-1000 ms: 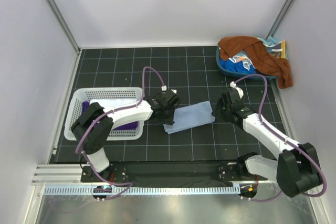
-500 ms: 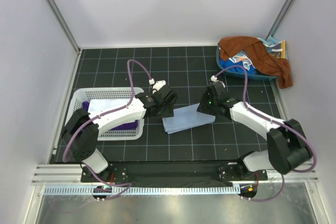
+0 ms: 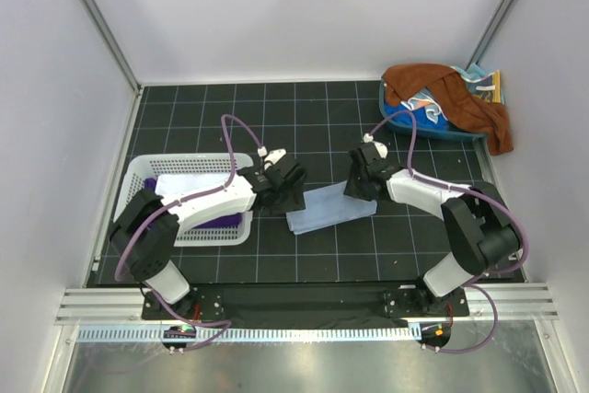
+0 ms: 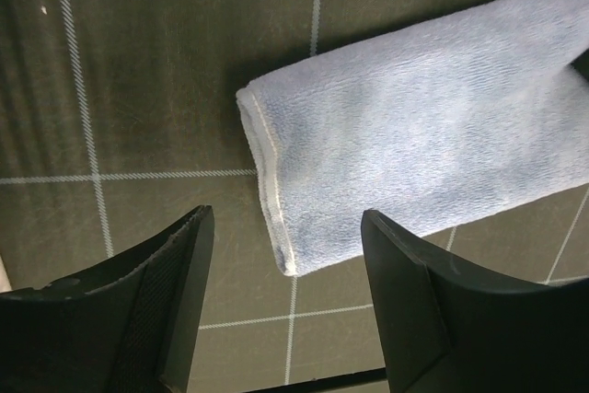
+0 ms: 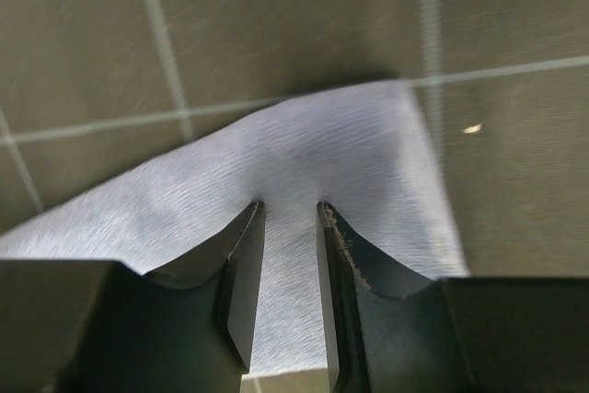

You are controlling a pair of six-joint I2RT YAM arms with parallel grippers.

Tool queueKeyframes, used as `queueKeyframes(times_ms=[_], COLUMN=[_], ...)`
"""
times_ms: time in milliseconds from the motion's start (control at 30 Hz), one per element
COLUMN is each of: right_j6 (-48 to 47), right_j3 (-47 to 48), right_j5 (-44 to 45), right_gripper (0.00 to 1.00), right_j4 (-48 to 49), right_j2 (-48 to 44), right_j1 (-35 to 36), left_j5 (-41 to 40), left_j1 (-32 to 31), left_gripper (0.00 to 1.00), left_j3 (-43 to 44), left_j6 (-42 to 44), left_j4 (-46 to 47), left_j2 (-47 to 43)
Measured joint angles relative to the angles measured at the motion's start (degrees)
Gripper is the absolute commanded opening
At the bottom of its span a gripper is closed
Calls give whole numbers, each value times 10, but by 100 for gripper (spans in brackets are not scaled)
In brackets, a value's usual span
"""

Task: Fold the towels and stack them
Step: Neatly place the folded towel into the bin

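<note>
I'll next lift the light blue towel with my left gripper by its layered short end nearest the basket, to stack it there still folded.
A folded light blue towel [image 3: 329, 208] [image 4: 414, 126] lies on the black gridded mat at the centre. My left gripper [image 3: 287, 194] [image 4: 285, 218] hovers over its left end, open, with nothing between the fingers. My right gripper [image 3: 361, 185] [image 5: 290, 209] is down on the towel's right end [image 5: 304, 154], part open over the cloth, which lies flat at the fingertips. A white towel [image 3: 189, 182] and a dark purple towel [image 3: 223, 221] lie in the white basket [image 3: 138, 177] at the left. A rust-brown towel [image 3: 446, 89] is heaped at the back right.
The rust-brown towel drapes over a blue bin [image 3: 398, 120] at the back right corner, with a patterned light blue cloth [image 3: 425, 104] under it. Grey walls close the mat at the back and on both sides. The arm bases sit along the near rail.
My left gripper has let go of the towel's left end and opened wide. My right gripper has moved left and back along the towel's right end, its fingers starting to open.
</note>
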Motion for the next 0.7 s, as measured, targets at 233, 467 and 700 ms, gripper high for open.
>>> queueKeyframes(times_ms=[233, 467, 700], right_j6=[24, 34, 35], right_j3=[-31, -54, -64], right_j5=[14, 22, 23], right_gripper=[36, 36, 36], right_j4=[19, 14, 7], right_j2=[-18, -47, -70], right_j1=[-40, -49, -51], left_j5=[55, 104, 143], left_j1=[26, 42, 51], left_gripper=[71, 70, 65], left_j3=[-19, -18, -13], left_j6=[8, 17, 19], left_j4=[38, 83, 129], left_j2=[14, 57, 89])
